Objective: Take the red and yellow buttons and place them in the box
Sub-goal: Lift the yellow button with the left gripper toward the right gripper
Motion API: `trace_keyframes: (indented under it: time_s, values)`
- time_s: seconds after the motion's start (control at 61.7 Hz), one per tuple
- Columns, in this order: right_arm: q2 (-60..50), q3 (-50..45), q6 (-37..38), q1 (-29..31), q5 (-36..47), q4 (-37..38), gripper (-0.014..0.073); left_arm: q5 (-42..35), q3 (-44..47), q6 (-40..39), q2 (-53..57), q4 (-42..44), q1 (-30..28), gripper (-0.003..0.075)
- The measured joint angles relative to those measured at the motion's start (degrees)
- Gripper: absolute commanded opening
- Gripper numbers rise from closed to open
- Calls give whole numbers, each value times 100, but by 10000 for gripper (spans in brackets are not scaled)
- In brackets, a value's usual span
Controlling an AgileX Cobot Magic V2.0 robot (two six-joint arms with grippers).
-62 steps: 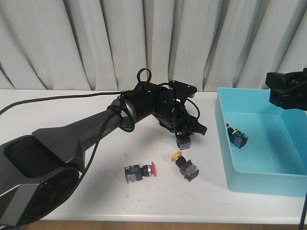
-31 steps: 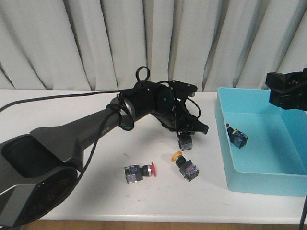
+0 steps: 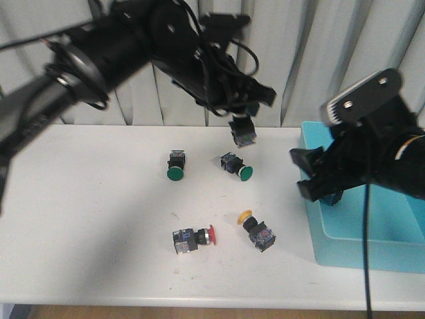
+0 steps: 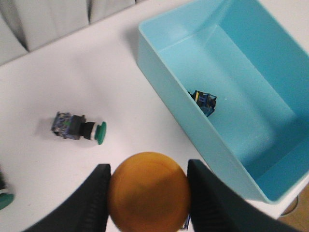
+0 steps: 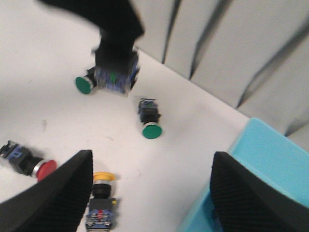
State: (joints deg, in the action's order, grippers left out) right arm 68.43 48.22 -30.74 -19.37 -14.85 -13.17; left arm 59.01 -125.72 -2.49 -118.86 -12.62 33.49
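Note:
The yellow button is hanging high and short of the turquoise box's side, and the right gripper isn't holding it yet. So the robot needs to raise it about 7 cm and let the right gripper take hold of it before the left gripper releases it.
My left gripper [image 3: 240, 123] is raised above the table and shut on a yellow button [image 3: 243, 133]. Its yellow-orange cap [image 4: 148, 191] fills the space between the jaws in the left wrist view. My right gripper [image 3: 307, 176] is open and empty at the left wall of the turquoise box [image 3: 345, 247]. A yellow button [image 3: 257, 230] and a red button [image 3: 194, 238] lie on the white table; the right wrist view shows the yellow button [image 5: 101, 203] by one finger and the red button [image 5: 25, 162] further off. One button [image 4: 203, 101] lies inside the box [image 4: 164, 43].
Two green-capped buttons [image 3: 174, 164] [image 3: 237, 166] lie mid-table, behind the red and yellow ones. A grey curtain hangs behind the table. The table's front edge runs just below the box.
My left arm has lifted the held button from near the table to well above it. My right arm has come down and left, to the box's left wall. The green buttons are now uncovered.

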Motion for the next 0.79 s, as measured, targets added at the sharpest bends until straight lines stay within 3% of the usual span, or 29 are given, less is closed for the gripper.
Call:
trace_keyframes:
  time_s: [0.178,0.389,0.794]
  values:
    - [163,-6,-36,-333,279,-14,507,202,0,-109,514,-84,-23,-6]
    - [163,-6,-182,-641,569,-26,507,320,-11,-142,740,-767,-11,-4]
    - [163,-6,-189,-687,871,-34,507,603,-11,-147,740,-1367,63,4]
